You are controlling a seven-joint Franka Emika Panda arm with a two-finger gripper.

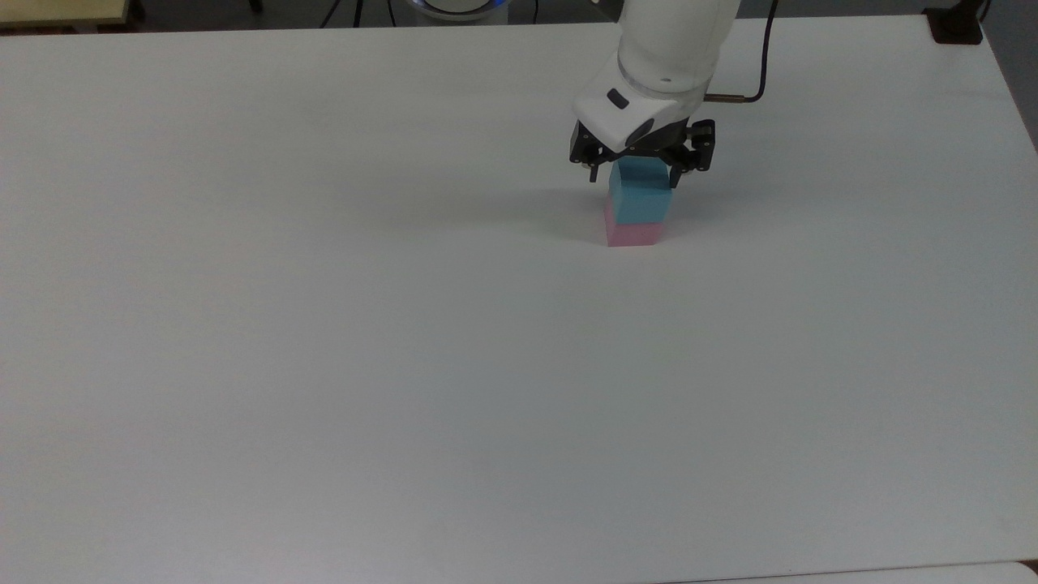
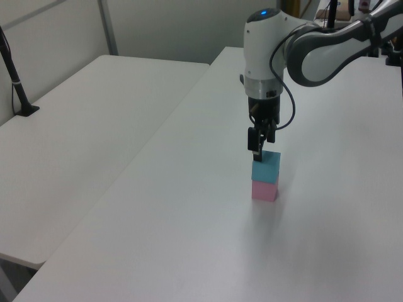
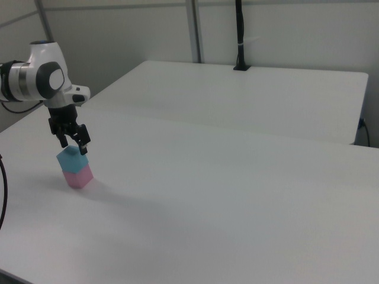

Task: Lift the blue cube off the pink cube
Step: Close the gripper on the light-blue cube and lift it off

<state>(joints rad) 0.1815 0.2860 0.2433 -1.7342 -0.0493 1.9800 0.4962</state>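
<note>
The blue cube should come off the pink cube (image 2: 264, 190), so my gripper will next grab the blue cube by its top part (image 2: 269, 158) to lift it.
The blue cube (image 1: 641, 200) sits on top of the pink cube (image 1: 634, 235), right of centre on the white table (image 1: 324, 324) in the top view. My gripper (image 1: 635, 177) hangs just over the stack, open. One finger stands at each side of the blue cube's upper edge, and I cannot tell whether either touches it. In the left view the gripper (image 2: 256, 150) points down at the blue cube (image 2: 266, 168), which rests squarely on the pink cube (image 2: 264, 190). The right view has the gripper (image 3: 74, 147) spread over the blue cube (image 3: 72, 160) and pink cube (image 3: 79, 177).
A second white table (image 2: 82, 126) adjoins this one on the left view's left. A black post (image 2: 16, 75) is clamped to its far side. A black clamp (image 1: 957, 24) sits at the top view's upper right corner. The arm's cable (image 1: 758, 73) trails behind the wrist.
</note>
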